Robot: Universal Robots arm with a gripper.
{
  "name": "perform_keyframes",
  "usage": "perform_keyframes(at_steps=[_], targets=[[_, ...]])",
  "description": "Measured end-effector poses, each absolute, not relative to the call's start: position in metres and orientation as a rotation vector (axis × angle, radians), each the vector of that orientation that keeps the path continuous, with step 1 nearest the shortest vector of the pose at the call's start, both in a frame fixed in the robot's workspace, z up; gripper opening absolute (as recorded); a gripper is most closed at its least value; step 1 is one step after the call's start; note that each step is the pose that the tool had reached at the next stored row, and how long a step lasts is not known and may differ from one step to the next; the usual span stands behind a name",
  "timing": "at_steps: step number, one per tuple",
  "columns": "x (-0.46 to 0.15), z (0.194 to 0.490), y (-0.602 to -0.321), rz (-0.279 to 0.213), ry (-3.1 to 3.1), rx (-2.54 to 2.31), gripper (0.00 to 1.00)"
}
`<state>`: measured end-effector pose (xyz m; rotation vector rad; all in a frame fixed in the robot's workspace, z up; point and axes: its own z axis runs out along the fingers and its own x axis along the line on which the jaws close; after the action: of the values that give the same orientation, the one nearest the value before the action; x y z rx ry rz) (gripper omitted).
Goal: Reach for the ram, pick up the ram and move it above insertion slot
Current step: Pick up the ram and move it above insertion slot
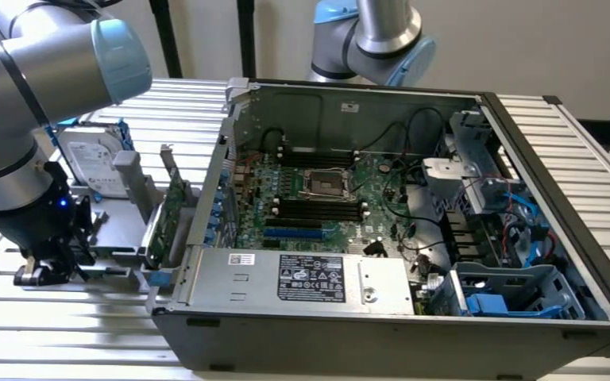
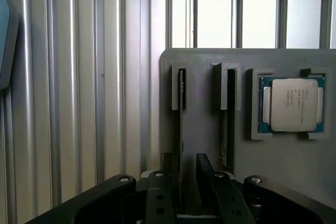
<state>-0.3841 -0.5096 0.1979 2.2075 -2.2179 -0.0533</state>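
Note:
The ram's end is wrapped by a grey holder post, so my gripper will next grip the ram by the open middle of its upper edge (image 2: pixel 181 179).
The ram (image 2: pixel 180 103) stands on edge in a groove of a grey holder (image 2: pixel 205 59), seen end-on as a thin dark strip. My gripper (image 2: pixel 185 169) is open, with one finger on each side of the ram's near end; the fingers (image 2: pixel 205 167) leave a visible gap to the stick. A second stick (image 2: pixel 228 114) stands in the neighbouring groove. In the exterior view the gripper (image 1: pixel 56 266) is low over the holder (image 1: pixel 109 230), outside the computer case on the exterior view's left. The black insertion slots (image 1: pixel 316 210) lie parallel on the motherboard inside the case.
A silver processor chip (image 2: pixel 293 103) sits in the holder beside the sticks. A green expansion card (image 1: pixel 172 210) and a hard drive (image 1: pixel 93 163) stand at the holder, outside the case. A blue slot (image 1: pixel 295 234), the processor socket (image 1: pixel 324 185) and cables (image 1: pixel 416 171) crowd the motherboard.

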Motion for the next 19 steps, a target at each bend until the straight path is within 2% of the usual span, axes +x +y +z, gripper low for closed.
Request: perform_keyframes(at_steps=[4,5,6,8,19], targets=[[-0.3841,0.1978,-0.5095,-0.052,-2.214,2.210,0.30],[-0.3841,0.1978,-0.5095,-0.052,-2.214,2.210,0.24],[-0.3841,0.1977,-0.5096,-0.051,-2.213,2.211,0.24],[-0.3841,0.1977,-0.5095,-0.051,-2.213,2.210,0.13],[-0.3841,0.1977,-0.5095,-0.052,-2.216,2.207,0.13]])
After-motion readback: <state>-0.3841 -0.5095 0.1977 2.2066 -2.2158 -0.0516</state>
